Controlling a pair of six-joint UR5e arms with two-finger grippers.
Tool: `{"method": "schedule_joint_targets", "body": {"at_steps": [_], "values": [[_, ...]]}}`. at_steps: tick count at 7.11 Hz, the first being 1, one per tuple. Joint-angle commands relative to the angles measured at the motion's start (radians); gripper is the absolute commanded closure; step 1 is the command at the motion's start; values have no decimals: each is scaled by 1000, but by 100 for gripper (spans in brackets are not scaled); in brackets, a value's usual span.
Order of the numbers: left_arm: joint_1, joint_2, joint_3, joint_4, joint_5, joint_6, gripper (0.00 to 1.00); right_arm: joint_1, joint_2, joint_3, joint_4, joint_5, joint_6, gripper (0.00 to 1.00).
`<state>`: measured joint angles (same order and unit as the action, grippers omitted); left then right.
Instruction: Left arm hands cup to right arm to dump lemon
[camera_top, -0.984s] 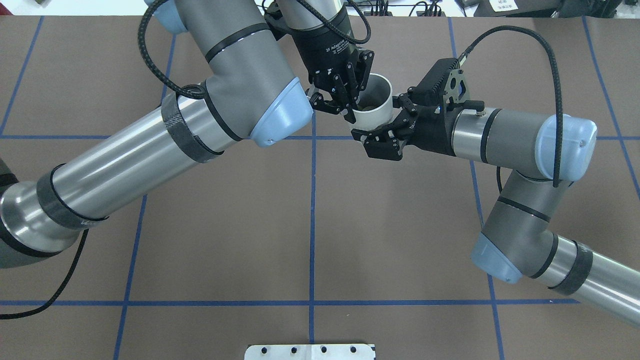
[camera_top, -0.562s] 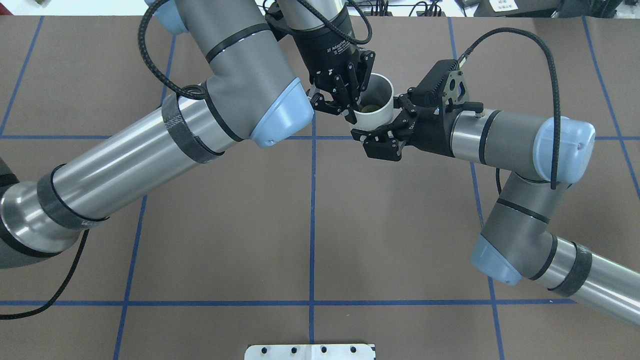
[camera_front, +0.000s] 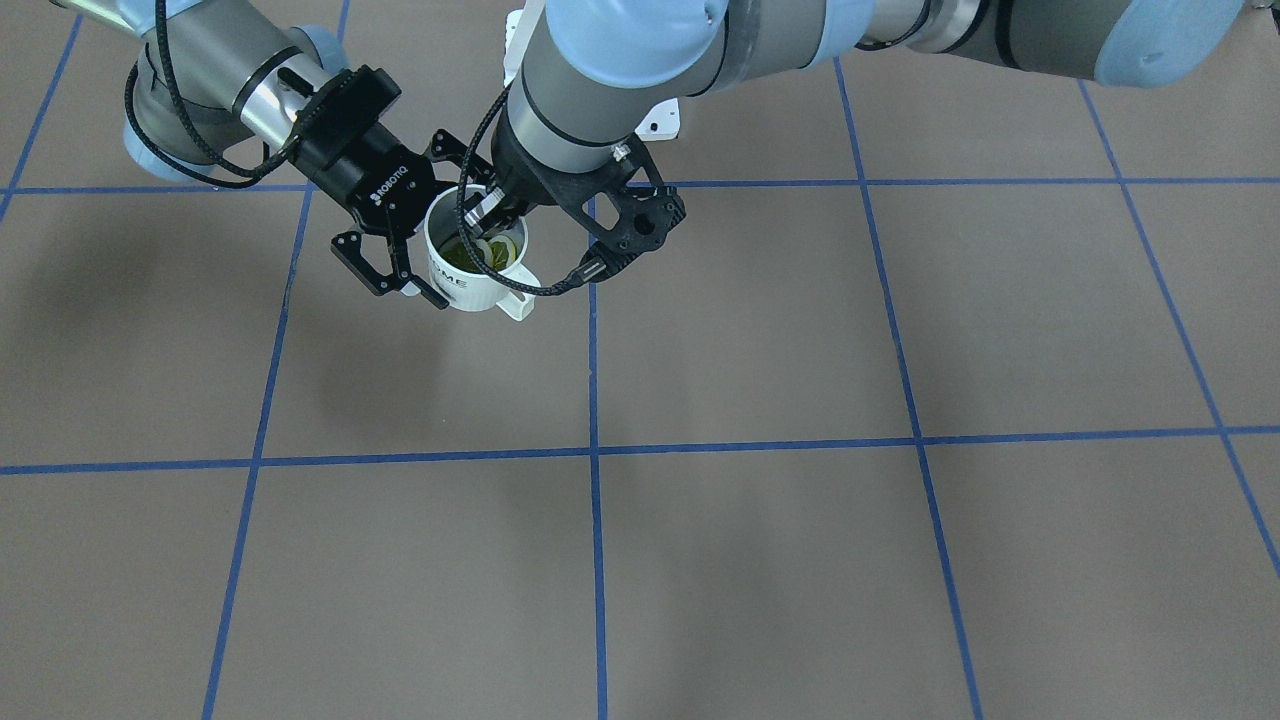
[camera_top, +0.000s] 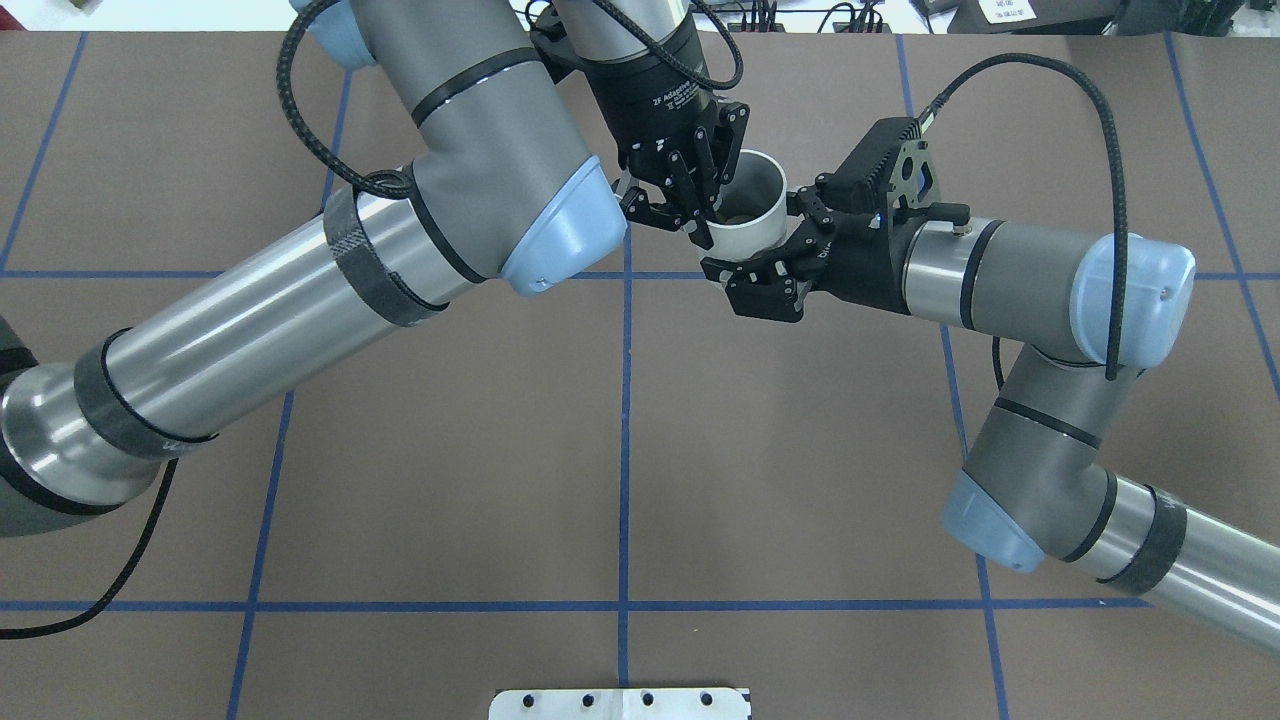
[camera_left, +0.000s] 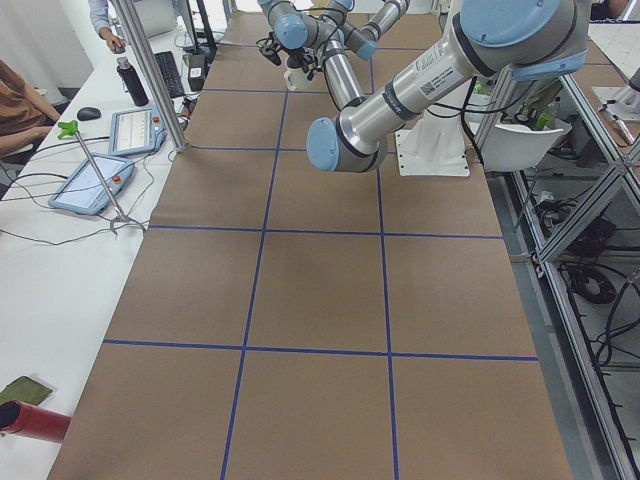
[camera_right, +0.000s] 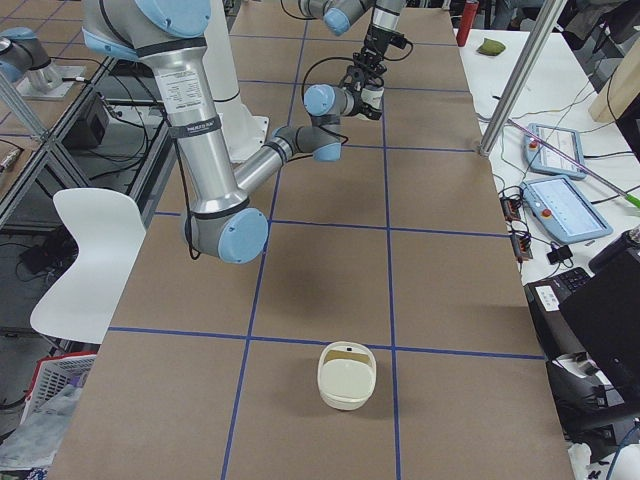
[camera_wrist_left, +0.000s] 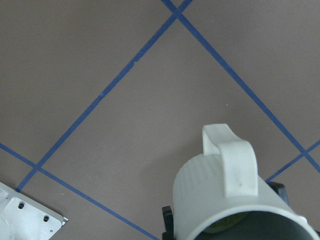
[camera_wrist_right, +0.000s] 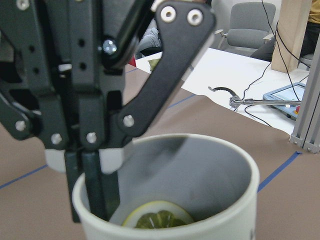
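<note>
The lemon (camera_front: 495, 252) still has to be dumped with the cup. My right gripper will grab the cup by its body (camera_front: 462, 288) next and take it over to do that.
The white cup (camera_top: 748, 238) hangs above the table. My left gripper (camera_top: 700, 222) is shut on its rim, one finger inside and one outside; the right wrist view shows this grip on the cup (camera_wrist_right: 200, 165). Yellow-green lemon slices (camera_front: 482, 250) lie inside and also show in the right wrist view (camera_wrist_right: 157, 217). My right gripper (camera_top: 757, 237), lettered ROBOTIQ, is open, with its fingers (camera_front: 385, 275) on either side of the cup's body (camera_front: 470, 285). The cup's handle (camera_wrist_left: 231, 160) points away from the right gripper.
A cream basket (camera_right: 347, 375) stands on the brown table far from the arms. A metal plate (camera_top: 620, 703) sits at the table's near edge. Blue tape lines (camera_top: 625, 420) cross the table. Operators' tablets (camera_left: 95, 185) lie on the side desk.
My right gripper has stayed in place around the cup. My left gripper still holds the cup's rim in nearly the same place.
</note>
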<state>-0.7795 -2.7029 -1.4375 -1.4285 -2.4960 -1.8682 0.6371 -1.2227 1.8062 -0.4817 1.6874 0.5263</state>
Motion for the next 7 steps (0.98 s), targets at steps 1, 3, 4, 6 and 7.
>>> {"method": "schedule_joint_targets", "body": {"at_steps": [1,3,4,6,7], "values": [[-1,0,0,-1,-1,0,100,0,-1,1,0,0,1,2],[-1,0,0,-1,-1,0,100,0,-1,-1,0,0,4,7],[0,0,0,-1,0,0,100,-2,0,1,0,0,6,13],[-1,0,0,-1,0,3,100,-2,0,1,0,0,9,30],[0,2,-1,-9,0,15,1,-2,0,2,0,2,9,38]]}}
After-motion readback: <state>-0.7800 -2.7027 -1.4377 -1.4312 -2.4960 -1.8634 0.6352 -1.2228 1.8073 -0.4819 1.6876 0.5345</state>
